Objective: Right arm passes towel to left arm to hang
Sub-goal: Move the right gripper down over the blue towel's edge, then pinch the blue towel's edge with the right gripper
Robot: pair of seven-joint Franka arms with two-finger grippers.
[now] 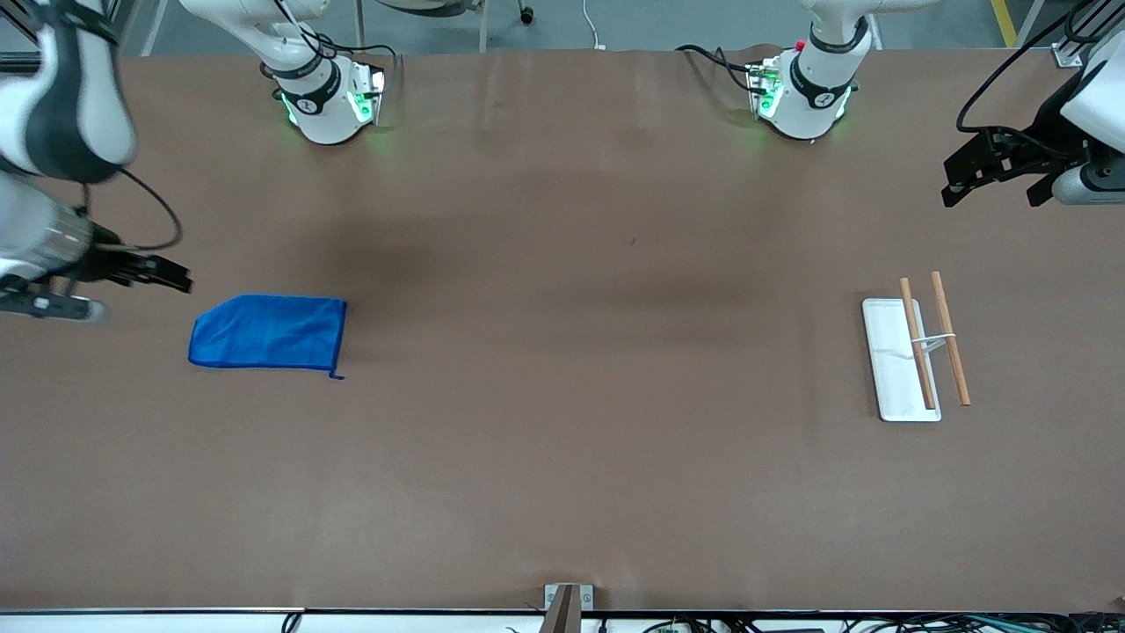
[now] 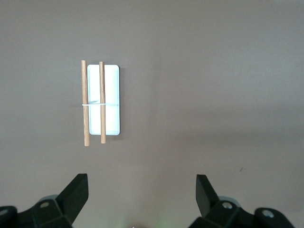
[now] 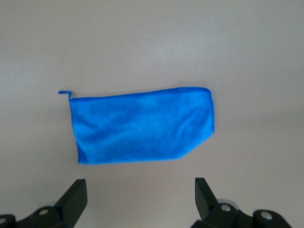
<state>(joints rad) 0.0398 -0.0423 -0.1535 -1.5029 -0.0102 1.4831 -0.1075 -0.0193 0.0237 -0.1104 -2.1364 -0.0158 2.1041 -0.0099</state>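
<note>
I should next grab the blue towel with my right gripper by its long edge point(image 1: 286, 299) opposite that loop. The blue towel's hanging loop point(image 1: 337, 375) then stays free for my left arm.
The blue towel point(image 1: 268, 331) lies flat on the brown table toward the right arm's end; it also shows in the right wrist view point(image 3: 142, 126) with a short thread at one corner. My right gripper point(image 1: 167, 274) hangs open and empty in the air beside the towel's rounded end, over the table's edge region; in its wrist view the right gripper point(image 3: 140, 197) has its jaws wide apart. My left gripper point(image 1: 997, 176) is open and empty, up over the left arm's end of the table; it shows in the left wrist view point(image 2: 141, 194).
A white tray-like base point(image 1: 889, 356) with two wooden rods point(image 1: 952, 338) joined by a white bar stands toward the left arm's end, also in the left wrist view point(image 2: 110, 102). A small metal bracket point(image 1: 567, 598) sits at the table's near edge.
</note>
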